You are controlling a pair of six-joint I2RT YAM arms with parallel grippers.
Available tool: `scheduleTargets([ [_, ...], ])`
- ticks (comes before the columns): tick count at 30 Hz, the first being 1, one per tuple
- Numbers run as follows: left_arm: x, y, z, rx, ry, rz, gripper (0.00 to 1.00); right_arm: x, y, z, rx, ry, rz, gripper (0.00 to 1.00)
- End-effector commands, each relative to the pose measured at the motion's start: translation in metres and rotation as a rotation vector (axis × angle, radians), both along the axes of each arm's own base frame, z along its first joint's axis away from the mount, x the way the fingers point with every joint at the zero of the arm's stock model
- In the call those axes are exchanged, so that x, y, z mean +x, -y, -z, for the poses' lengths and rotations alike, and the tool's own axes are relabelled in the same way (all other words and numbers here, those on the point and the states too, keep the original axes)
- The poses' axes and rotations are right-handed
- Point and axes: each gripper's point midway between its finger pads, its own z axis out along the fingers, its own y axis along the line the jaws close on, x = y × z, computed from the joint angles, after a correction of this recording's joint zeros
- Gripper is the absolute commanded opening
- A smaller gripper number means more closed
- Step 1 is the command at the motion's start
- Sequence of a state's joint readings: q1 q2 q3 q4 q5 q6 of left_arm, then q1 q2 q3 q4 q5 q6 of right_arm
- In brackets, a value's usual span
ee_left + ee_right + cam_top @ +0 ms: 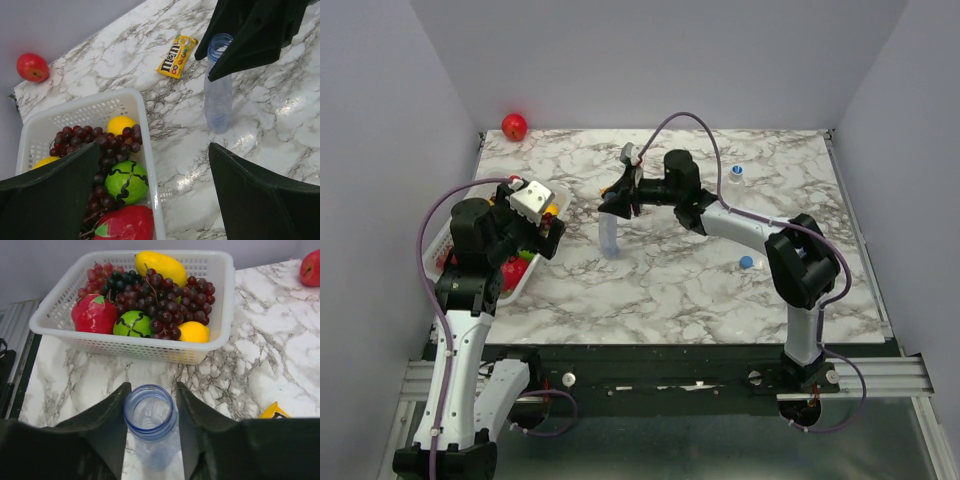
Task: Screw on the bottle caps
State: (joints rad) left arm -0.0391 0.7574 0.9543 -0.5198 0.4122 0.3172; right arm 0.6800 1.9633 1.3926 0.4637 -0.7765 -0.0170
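My left gripper grabs the slim bottle (610, 240) by its body near its base next, so the bottle's open neck stays free for screwing on the cap.
A slim blue-tinted bottle (610, 240) (218, 95) stands upright and uncapped on the marble table, right of the basket. My right gripper (616, 206) (151, 386) reaches in from above, its two black fingers pressed against either side of the bottle's open neck (150, 412). One loose blue bottle cap (747, 263) lies on the table near the right arm. A small clear bottle with a blue top (736, 173) stands at the back right. My left gripper (552, 228) (154, 150) hangs open over the basket's right edge, holding nothing.
A white basket (470, 192) (145, 130) (220, 300) of toy fruit sits at the left edge. A red apple (514, 126) (32, 67) (311, 267) lies in the back left corner. A yellow candy packet (177, 55) (274, 411) lies behind the bottle.
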Motion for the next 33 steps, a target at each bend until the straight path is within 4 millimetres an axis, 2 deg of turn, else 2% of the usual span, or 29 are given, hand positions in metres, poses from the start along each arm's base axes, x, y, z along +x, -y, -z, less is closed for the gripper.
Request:
scheduleTargets([
  [1,-0.012,0.023,0.011,-0.038,-0.031,0.147,0.99,-0.003,0.006,-0.045,0.044,0.084,0.041,0.43],
  [2,-0.014,0.027,0.021,-0.052,-0.054,0.169,0.99,-0.007,0.009,-0.048,0.04,0.08,0.036,0.4],
  [4,-0.019,0.041,0.023,-0.099,-0.057,0.247,0.99,-0.016,0.016,-0.064,0.042,0.069,0.038,0.36],
  [5,-0.022,0.046,0.032,-0.135,-0.088,0.266,0.99,-0.019,0.018,-0.069,0.043,0.058,0.039,0.32],
  [9,-0.03,0.069,0.044,-0.222,-0.13,0.375,0.99,-0.024,0.025,-0.098,0.055,0.004,0.069,0.26],
  [12,-0.024,0.081,0.047,-0.257,-0.124,0.392,0.99,-0.028,0.027,-0.113,0.076,-0.034,0.084,0.26],
  [13,-0.016,0.081,0.042,-0.25,-0.081,0.373,0.99,-0.029,0.027,-0.117,0.085,-0.038,0.085,0.26],
  [14,-0.012,0.084,0.044,-0.252,-0.082,0.367,0.99,-0.03,0.027,-0.122,0.094,-0.049,0.091,0.26],
  [18,0.004,0.087,0.044,-0.262,-0.086,0.363,0.99,-0.039,0.023,-0.128,0.106,-0.05,0.083,0.26],
  [23,0.015,0.104,0.047,-0.32,-0.126,0.41,0.99,-0.044,0.02,-0.13,0.11,-0.074,0.063,0.26],
  [27,0.014,0.121,0.055,-0.337,-0.149,0.457,0.99,-0.047,0.017,-0.136,0.122,-0.076,0.048,0.26],
  [29,0.014,0.127,0.052,-0.341,-0.129,0.488,0.98,-0.049,0.016,-0.138,0.125,-0.073,0.043,0.26],
  [33,0.013,0.132,0.05,-0.336,-0.125,0.536,0.83,-0.053,0.016,-0.139,0.122,-0.071,0.037,0.26],
])
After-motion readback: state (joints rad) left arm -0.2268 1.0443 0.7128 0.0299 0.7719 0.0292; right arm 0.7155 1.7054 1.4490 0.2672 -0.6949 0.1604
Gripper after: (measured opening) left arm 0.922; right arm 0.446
